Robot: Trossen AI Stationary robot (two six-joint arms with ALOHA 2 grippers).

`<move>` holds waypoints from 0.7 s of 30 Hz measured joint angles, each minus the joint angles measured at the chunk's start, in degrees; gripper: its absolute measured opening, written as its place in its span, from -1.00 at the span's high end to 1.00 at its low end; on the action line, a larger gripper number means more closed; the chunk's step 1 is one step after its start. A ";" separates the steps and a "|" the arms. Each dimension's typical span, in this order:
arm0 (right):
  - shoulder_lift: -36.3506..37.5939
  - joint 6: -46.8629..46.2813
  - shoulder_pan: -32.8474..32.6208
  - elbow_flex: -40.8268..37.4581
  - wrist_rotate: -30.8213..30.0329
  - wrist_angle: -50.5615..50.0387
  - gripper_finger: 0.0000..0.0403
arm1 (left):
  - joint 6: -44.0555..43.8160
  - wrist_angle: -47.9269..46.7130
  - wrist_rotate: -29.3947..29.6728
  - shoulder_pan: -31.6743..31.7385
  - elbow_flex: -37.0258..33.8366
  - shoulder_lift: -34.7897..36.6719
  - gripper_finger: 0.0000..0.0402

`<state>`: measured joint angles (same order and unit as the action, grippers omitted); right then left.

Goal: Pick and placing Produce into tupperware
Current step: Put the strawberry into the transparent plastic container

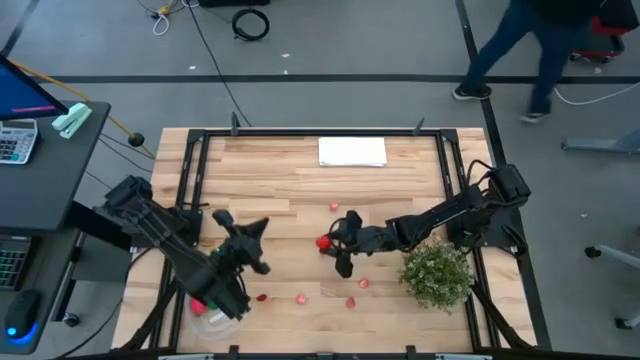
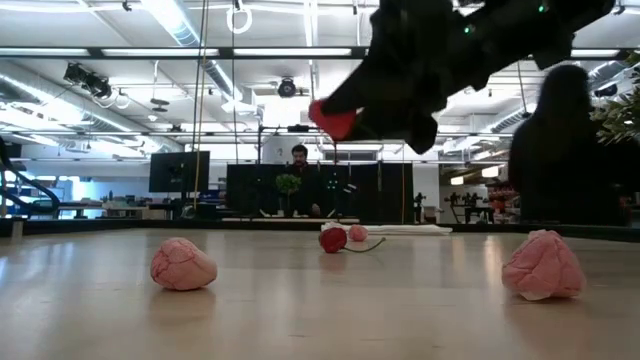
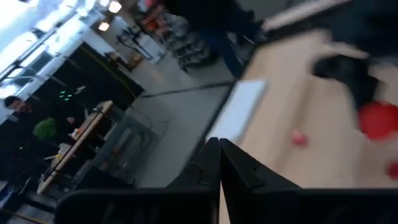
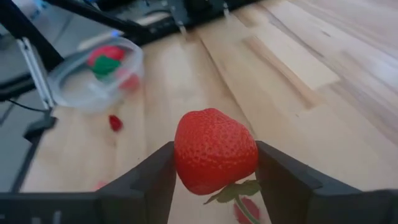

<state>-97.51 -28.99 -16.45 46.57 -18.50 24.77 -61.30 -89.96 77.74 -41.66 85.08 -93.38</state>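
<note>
My right gripper should bring the red strawberry (image 1: 323,242) over the transparent tupperware (image 1: 210,322) before it opens, because the strawberry is hanging over the wood, short of the container.
My right gripper (image 1: 333,243) hovers over the table's middle, shut on a red strawberry (image 4: 214,149) with a green stalk, which also shows high above the table (image 2: 335,120) in the low view. The tupperware (image 1: 210,312), round and transparent, stands at the near left corner (image 4: 96,71) with a red and a green piece inside. Several small red and pink produce pieces (image 1: 300,298) lie on the wood; three pink ones (image 2: 183,265) and a red one (image 2: 333,238) show in the low view. My left gripper (image 3: 219,158) is shut, empty and raised beside the container. My right gripper pinches the strawberry's two sides (image 4: 180,155) between its two fingers (image 4: 152,177), one on each flank. The fingers come from the table's right side, pointing toward the left. The strawberry is lifted clear of the table, its stalk end (image 4: 233,191) hanging below.
A bushy green plant (image 1: 437,275) stands near the right edge, under the right arm. A flat white sheet (image 1: 352,151) lies at the far edge. A black frame (image 1: 195,160) runs along the table's sides. A person walks on the floor beyond the far right corner (image 1: 520,50).
</note>
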 joint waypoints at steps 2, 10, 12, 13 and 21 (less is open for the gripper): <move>0.02 -0.74 -1.07 0.02 -1.47 1.43 -0.02 | 0.14 -0.02 1.57 2.17 0.00 2.31 0.96; -6.78 1.34 -4.04 3.89 -3.10 10.10 -0.02 | 0.15 0.87 -0.45 16.65 0.01 13.67 0.88; -11.00 3.92 -4.38 8.35 -2.99 10.08 -0.02 | 0.60 2.38 -5.61 21.48 0.02 15.63 0.86; -13.44 5.32 -4.39 11.30 -3.02 10.09 -0.02 | 2.25 3.10 -9.28 23.72 0.02 16.25 0.86; -28.91 16.99 -3.39 37.90 -0.48 2.54 -0.02 | 29.08 10.53 -32.03 36.35 0.04 15.34 0.93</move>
<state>-126.42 -12.00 -19.84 84.46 -18.99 27.30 -32.21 -79.43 45.71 -5.31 85.12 -78.04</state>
